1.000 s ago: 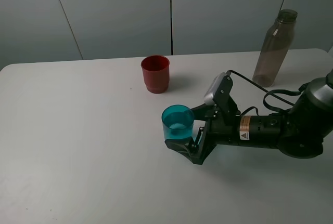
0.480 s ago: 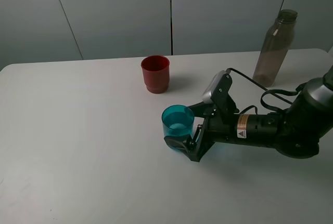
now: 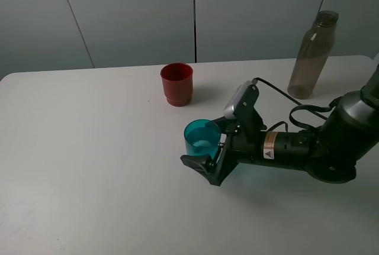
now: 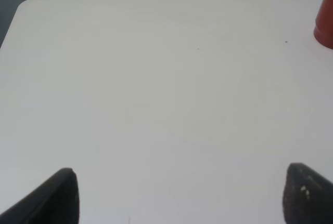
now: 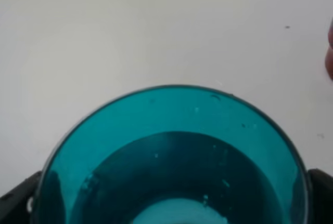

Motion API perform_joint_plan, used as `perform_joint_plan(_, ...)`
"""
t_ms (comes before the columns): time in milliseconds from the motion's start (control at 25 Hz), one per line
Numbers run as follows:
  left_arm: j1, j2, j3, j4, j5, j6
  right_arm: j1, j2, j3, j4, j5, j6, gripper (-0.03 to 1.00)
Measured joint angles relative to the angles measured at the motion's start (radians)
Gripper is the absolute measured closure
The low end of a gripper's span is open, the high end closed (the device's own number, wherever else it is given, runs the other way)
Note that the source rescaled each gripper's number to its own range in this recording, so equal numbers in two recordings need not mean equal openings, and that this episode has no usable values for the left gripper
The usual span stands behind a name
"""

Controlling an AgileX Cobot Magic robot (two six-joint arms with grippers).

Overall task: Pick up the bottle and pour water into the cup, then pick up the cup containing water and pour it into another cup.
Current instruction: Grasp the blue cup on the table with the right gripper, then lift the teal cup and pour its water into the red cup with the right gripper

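Observation:
The fingers of my right gripper stand beside the cup's sides, so it is time to close now. Closing now would catch the teal cup [image 3: 202,136].
The teal cup [image 3: 202,136] stands mid-table with water in it. My right gripper [image 3: 206,146] lies low on the table, its jaws spread around the cup with a finger on each side, close to the walls. In the right wrist view the cup [image 5: 171,161] fills the space between the fingertips [image 5: 13,200]. The red cup [image 3: 176,83] stands upright behind and to the left of it; its edge shows in the left wrist view [image 4: 327,21]. The grey-brown bottle [image 3: 312,54] stands upright at the back right. My left gripper [image 4: 179,198] is open and empty over bare table.
The white table [image 3: 89,148] ends at a grey panelled wall behind. The right arm's body and cable [image 3: 308,145] lie across the table's right side, in front of the bottle.
My right gripper has slid left along the table, so its fingers reach further around the teal cup. The cup, the red cup and the bottle have not moved.

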Motion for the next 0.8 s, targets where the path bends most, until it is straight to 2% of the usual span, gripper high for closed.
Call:
perform_joint_plan(240, 0.0, 0.0, 0.0, 0.0, 0.0, 0.0, 0.001, 0.0, -0.013, 0.001, 0.011, -0.004, -0.03)
perform_joint_plan(280, 0.0, 0.0, 0.0, 0.0, 0.0, 0.0, 0.001, 0.0, -0.013, 0.001, 0.012, -0.006, 0.03)
perform_joint_plan(320, 0.0, 0.0, 0.0, 0.0, 0.0, 0.0, 0.001, 0.0, -0.013, 0.001, 0.013, -0.006, 0.15)
perform_joint_plan(360, 0.0, 0.0, 0.0, 0.0, 0.0, 0.0, 0.001, 0.0, -0.013, -0.001, 0.013, -0.006, 0.36)
perform_joint_plan(440, 0.0, 0.0, 0.0, 0.0, 0.0, 0.0, 0.001, 0.0, -0.013, -0.007, 0.015, -0.011, 0.87)
perform_joint_plan(480, 0.0, 0.0, 0.0, 0.0, 0.0, 0.0, 0.001, 0.0, -0.013, -0.012, 0.015, -0.01, 0.85)
perform_joint_plan(800, 0.0, 0.0, 0.0, 0.0, 0.0, 0.006, 0.001, 0.0, -0.017, -0.029, 0.017, -0.01, 0.85)
